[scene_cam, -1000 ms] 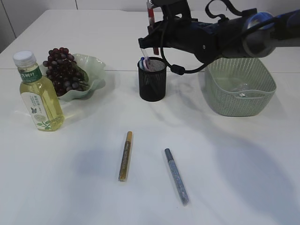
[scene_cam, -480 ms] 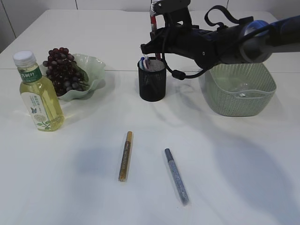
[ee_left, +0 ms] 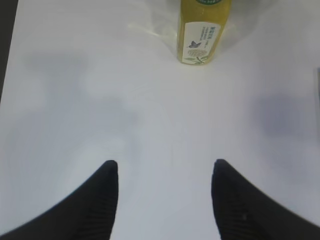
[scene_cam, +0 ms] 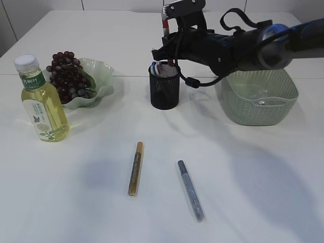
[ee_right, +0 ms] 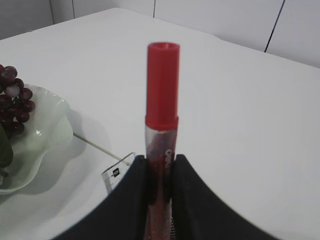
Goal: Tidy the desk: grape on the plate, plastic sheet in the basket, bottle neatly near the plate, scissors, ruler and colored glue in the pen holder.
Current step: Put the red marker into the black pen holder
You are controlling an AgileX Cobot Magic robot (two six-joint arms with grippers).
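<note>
The red glue pen (scene_cam: 164, 25) would stay in the holder, because its lower end is inside the mesh rim (scene_cam: 164, 73). My right gripper needs to open.
My right gripper (scene_cam: 166, 40) (ee_right: 159, 165) is shut on a red glue pen (scene_cam: 164, 25) (ee_right: 162, 110) and holds it upright just above the black mesh pen holder (scene_cam: 164, 86). The holder has a clear ruler (ee_right: 116, 174) and other items in it. A gold glue pen (scene_cam: 135, 168) and a silver glue pen (scene_cam: 190, 190) lie on the table in front. Grapes (scene_cam: 68, 76) sit on the green plate (scene_cam: 101, 71). The bottle (scene_cam: 43, 101) (ee_left: 204, 30) stands left of the plate. My left gripper (ee_left: 165, 172) is open and empty above bare table, out of the exterior view.
A green woven basket (scene_cam: 260, 93) stands at the right with a clear plastic sheet (scene_cam: 263, 96) in it. My right arm reaches across above the basket's rear rim and the pen holder.
My right gripper has shifted slightly right and lowered the red glue pen a little toward the pen holder. Nothing else has moved.
</note>
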